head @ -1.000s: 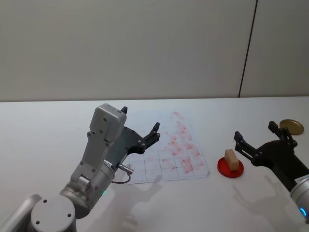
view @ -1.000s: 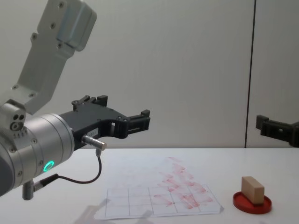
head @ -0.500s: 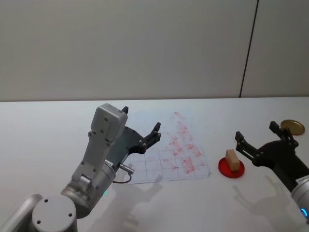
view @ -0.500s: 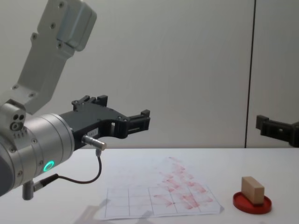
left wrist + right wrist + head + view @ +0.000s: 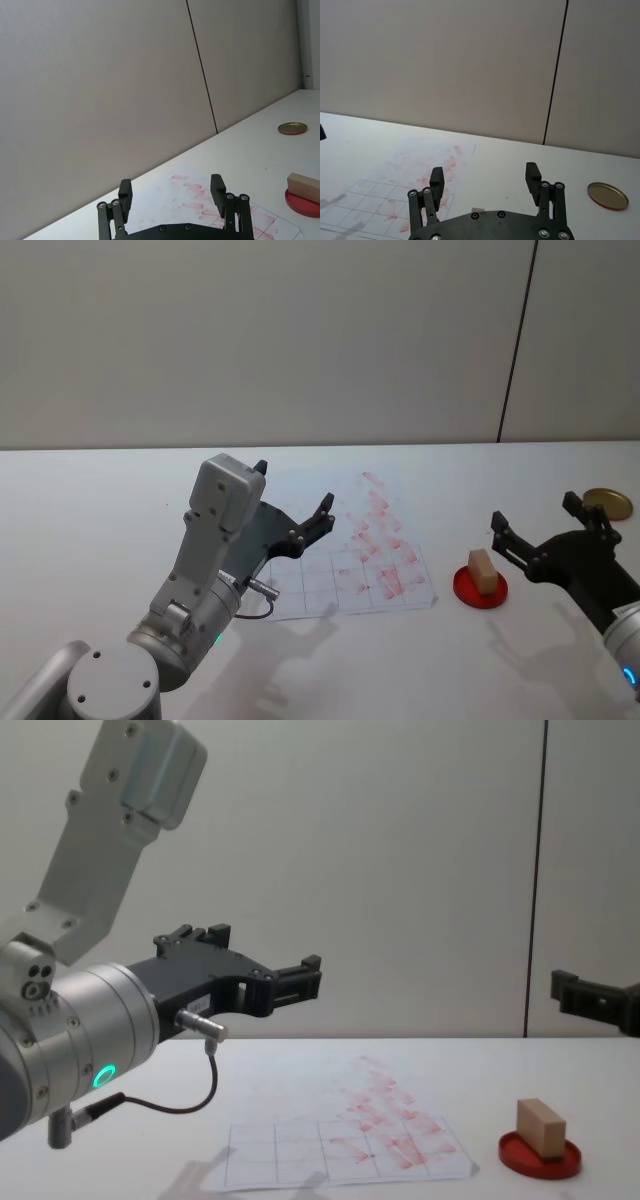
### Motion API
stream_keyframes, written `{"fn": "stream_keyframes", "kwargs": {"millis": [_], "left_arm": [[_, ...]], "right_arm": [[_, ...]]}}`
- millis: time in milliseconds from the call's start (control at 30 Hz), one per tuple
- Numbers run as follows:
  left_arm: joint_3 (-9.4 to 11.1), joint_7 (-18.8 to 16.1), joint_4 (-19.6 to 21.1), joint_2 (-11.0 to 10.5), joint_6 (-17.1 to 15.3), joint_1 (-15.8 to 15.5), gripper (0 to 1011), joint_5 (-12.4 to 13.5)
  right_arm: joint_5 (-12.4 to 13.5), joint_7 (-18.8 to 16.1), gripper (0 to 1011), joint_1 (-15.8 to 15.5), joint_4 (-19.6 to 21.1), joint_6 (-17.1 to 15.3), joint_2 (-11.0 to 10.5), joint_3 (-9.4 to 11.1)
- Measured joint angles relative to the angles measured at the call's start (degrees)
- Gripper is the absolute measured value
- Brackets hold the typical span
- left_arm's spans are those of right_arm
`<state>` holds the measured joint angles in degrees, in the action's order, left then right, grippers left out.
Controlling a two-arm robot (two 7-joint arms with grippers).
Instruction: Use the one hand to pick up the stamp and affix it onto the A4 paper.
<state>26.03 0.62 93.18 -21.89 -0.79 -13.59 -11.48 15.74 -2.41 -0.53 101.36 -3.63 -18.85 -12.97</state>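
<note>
The right gripper grabs the stamp by its upper wooden sides next, since the stamp's base stands on the red ink pad [image 5: 522, 1160].
The stamp [image 5: 481, 571] is a small tan wooden block standing on a flat round red ink pad [image 5: 480, 589] to the right of the A4 paper [image 5: 350, 560]. The paper is a white gridded sheet with red smudges. My right gripper [image 5: 535, 512] hangs open just right of the stamp and well above it, holding nothing; in the chest view this right gripper [image 5: 590, 995] is at the right edge, higher than the stamp [image 5: 541, 1127]. Above the paper's left part, my left gripper [image 5: 292, 487] is raised and open, also holding nothing.
A gold round lid [image 5: 605, 502] lies on the white table [image 5: 100, 500] at the far right, beyond the right gripper. A thin cable [image 5: 170, 1105] loops from the left wrist. A grey wall stands behind the table.
My right gripper has moved very slightly to the right. The left arm, stamp and paper have not moved.
</note>
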Motion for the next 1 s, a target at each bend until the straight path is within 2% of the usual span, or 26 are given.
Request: {"fn": "stream_keyframes", "kwargs": {"millis": [267,567,1000], "left_arm": [[0.0,0.0,0.0,0.0,0.0,0.0,993,0.0],[0.0,0.0,0.0,0.0,0.0,0.0,993,0.0],[0.0,0.0,0.0,0.0,0.0,0.0,993,0.0]], "right_arm": [[-1.0,2.9,1000,1.4,-0.4,-5.0,1.2,0.0],[-2.0,4.5,1000,4.0,-3.3,-11.2,3.1,-0.2],[-3.2,4.5,1001,6.9,-7.6,-16.0,6.1,-1.5]]}}
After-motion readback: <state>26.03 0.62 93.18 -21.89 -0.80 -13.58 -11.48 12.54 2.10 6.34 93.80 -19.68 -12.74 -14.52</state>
